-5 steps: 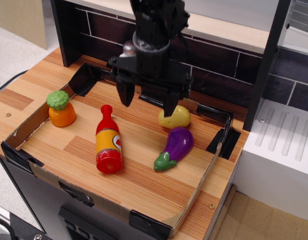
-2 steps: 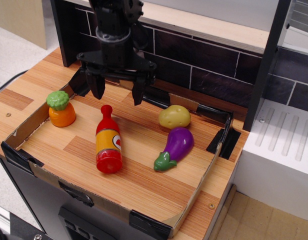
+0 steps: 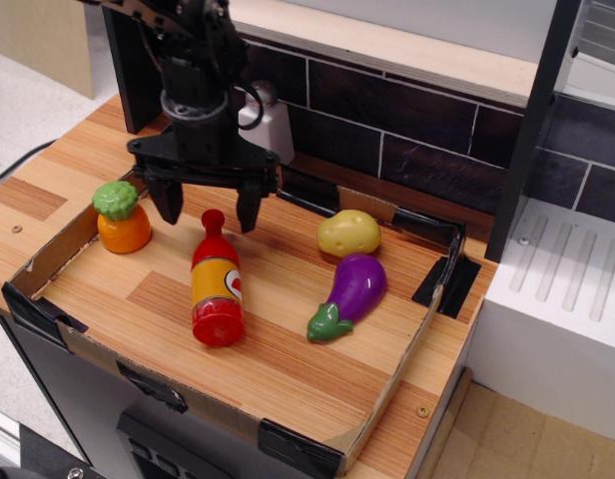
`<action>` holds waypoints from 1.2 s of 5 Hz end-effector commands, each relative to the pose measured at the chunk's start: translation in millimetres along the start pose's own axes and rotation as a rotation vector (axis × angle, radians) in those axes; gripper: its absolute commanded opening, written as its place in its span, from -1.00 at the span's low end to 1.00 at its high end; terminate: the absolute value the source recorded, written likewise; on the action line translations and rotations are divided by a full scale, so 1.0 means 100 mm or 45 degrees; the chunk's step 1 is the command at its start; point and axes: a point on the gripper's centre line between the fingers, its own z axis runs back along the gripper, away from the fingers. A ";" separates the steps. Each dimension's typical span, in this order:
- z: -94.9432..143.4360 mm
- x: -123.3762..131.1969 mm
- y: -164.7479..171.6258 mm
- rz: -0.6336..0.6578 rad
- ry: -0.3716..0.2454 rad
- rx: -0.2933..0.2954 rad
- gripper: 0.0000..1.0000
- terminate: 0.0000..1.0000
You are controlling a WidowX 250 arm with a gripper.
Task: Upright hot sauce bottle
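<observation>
I will stand the hot sauce bottle upright on the bottle's base (image 3: 219, 331), so next I will grab it with my gripper by its end with the cap (image 3: 214, 225).
The hot sauce bottle (image 3: 216, 280) is red with an orange-yellow label. It lies on its side in the cardboard tray (image 3: 48, 261), cap pointing to the back, base toward the front. My black gripper (image 3: 210, 214) is open, fingers pointing down. It hovers just above the bottle's cap, one finger on each side of it, not touching the bottle.
An orange carrot toy with a green top (image 3: 122, 217) stands at the tray's left. A yellow potato (image 3: 348, 233) and a purple eggplant (image 3: 348, 294) lie to the right. A dark brick wall and a shelf stand behind. A white bottle (image 3: 268, 124) stands behind the arm.
My gripper has moved left and forward, from above the potato to above the bottle's cap, and it has come lower. The bottle and the other toys have not moved.
</observation>
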 end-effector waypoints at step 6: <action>0.00 0.04 -0.04 0.009 -0.064 0.005 -1.00 -1.00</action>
